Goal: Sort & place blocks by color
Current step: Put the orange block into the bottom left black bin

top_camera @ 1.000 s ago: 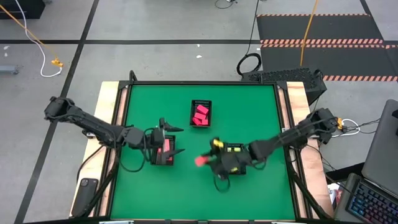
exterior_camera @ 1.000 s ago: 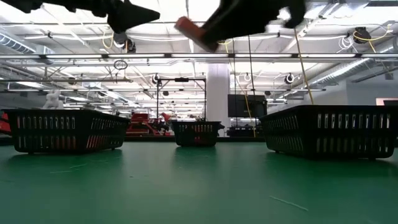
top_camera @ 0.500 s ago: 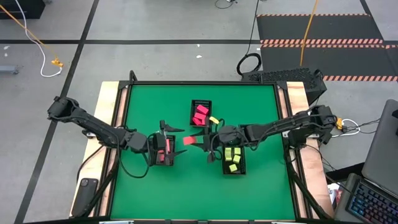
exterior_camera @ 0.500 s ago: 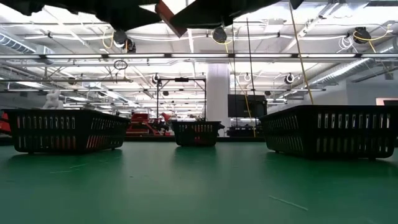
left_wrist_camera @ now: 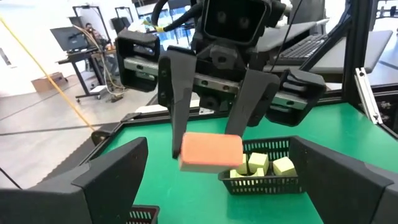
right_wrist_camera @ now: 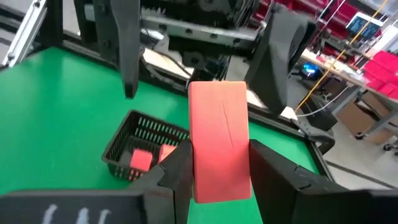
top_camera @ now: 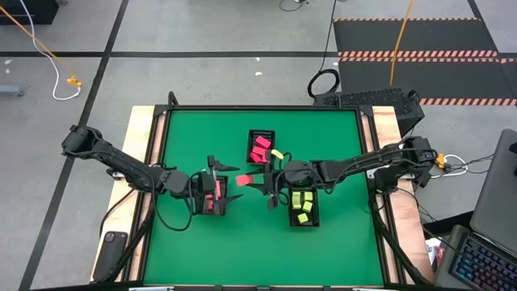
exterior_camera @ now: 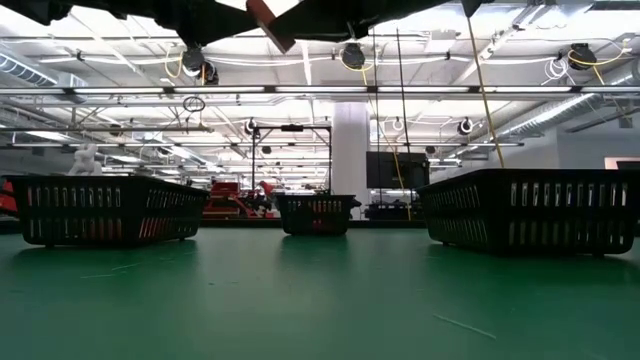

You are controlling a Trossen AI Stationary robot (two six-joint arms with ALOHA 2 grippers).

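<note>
My left gripper is to grab the salmon-orange block next, by its loose end (top_camera: 241,180), so that it can sort the block into the tray of red blocks.
A salmon-orange block (right_wrist_camera: 219,140) hangs in the air above the green table's middle, with my right gripper (top_camera: 257,179) shut on it. My left gripper (top_camera: 237,182) faces it from the table's left with its fingers (right_wrist_camera: 124,50) wide open. The block (top_camera: 248,179) sits just in front of those fingers and touches neither. Below my left gripper stands a black tray (top_camera: 212,202) with red blocks. In the low view the block (exterior_camera: 265,20) shows at the top edge among the dark arms. My right gripper pinches the block's two long sides (right_wrist_camera: 199,165) between its two fingers. The fingers come about level from the table's right and lie along the block. The block's free end (left_wrist_camera: 211,151) sticks out past the fingertips toward my left gripper, clear of the table and trays.
A black tray (top_camera: 260,132) with pink-red blocks stands toward the far edge. Another black tray (top_camera: 304,222) with pale yellow blocks lies under my right arm. The green mat (top_camera: 242,250) is bare toward the near edge.
My right gripper has carried the salmon-orange block up and toward the table's far-left, from beside the yellow tray to just in front of my left gripper, turning as it went. Most of the move came early; it has since nearly stopped.
</note>
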